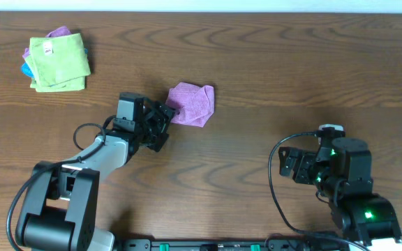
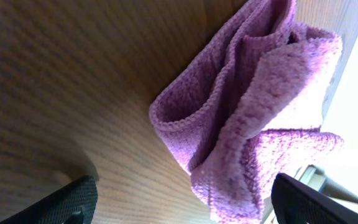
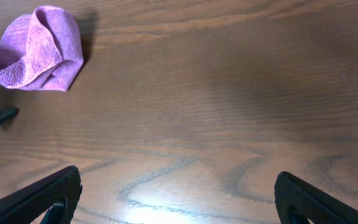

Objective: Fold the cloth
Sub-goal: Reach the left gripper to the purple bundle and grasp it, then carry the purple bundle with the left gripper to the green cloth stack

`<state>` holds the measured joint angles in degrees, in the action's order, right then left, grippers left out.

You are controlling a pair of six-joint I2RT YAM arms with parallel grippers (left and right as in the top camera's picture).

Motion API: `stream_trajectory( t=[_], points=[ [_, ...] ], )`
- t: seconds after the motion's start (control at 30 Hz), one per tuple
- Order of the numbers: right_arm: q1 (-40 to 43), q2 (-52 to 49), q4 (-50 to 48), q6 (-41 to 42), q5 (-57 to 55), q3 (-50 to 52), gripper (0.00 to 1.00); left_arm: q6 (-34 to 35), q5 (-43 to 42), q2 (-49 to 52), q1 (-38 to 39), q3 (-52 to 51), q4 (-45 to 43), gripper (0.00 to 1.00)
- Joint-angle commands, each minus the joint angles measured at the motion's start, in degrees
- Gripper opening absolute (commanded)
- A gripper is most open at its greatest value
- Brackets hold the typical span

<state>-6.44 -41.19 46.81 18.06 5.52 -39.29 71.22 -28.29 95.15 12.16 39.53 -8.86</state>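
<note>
The purple cloth has to stay folded for stacking, so next my left gripper needs to pinch it across its bunched layers at the near corner (image 1: 176, 113) (image 2: 227, 185) of the cloth.
The purple cloth (image 1: 192, 104) lies crumpled in a bunched fold on the wooden table, near the middle. It fills the upper right of the left wrist view (image 2: 253, 112) and shows far off in the right wrist view (image 3: 39, 50). My left gripper (image 1: 165, 120) is open, just left of the cloth, with its fingers (image 2: 185, 205) spread either side of the cloth's near corner. My right gripper (image 1: 289, 164) is open and empty over bare wood at the right front, fingers wide apart (image 3: 176, 199).
A stack of folded cloths sits at the far left back: a lime-green cloth with a white tag (image 1: 59, 61) on top, with blue (image 1: 26, 70) and purple edges showing beneath. The table's far edge runs along the top of the overhead view.
</note>
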Motion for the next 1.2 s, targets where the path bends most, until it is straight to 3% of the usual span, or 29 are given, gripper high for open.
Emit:
stream_trajectory(
  t=[0.0,0.2,0.47,0.73,0.93,1.0,1.03,1.07,1.17],
  points=[
    [0.5,0.3,-0.1,1.0,-0.6,0.0,0.99,1.3,5.0,0.2,0.8,-0.6,-0.5,0.91],
    [0.5,0.3,-0.1,1.0,-0.6,0.0,0.99,3.0,7.9,1.7,1.8,-0.6,-3.7,0.93],
    [0.5,0.3,-0.1,1.0,-0.6,0.0,0.99,6.4,5.0,9.4,2.6,-0.5,-14.0,0.88],
    [0.5,0.3,-0.1,1.0,-0.6,0.0,0.99,7.3,5.0,14.2,3.3,-0.4,-17.4,0.87],
    [0.5,0.3,-0.1,1.0,-0.6,0.0,0.99,7.2,4.6,18.8,4.9,-0.3,-22.2,0.61],
    [0.5,0.3,-0.1,1.0,-0.6,0.0,0.99,7.2,4.0,20.7,5.1,-0.3,-25.0,0.42],
    [0.5,0.3,-0.1,1.0,-0.6,0.0,0.99,7.2,3.8,21.6,5.1,-0.3,-26.1,0.13],
    [0.5,0.3,-0.1,1.0,-0.6,0.0,0.99,7.1,3.8,21.8,5.1,-0.3,-26.3,0.06],
    [0.5,0.3,-0.1,1.0,-0.6,0.0,0.99,1.6,2.3,21.9,4.9,0.0,-27.7,0.06]
  ],
)
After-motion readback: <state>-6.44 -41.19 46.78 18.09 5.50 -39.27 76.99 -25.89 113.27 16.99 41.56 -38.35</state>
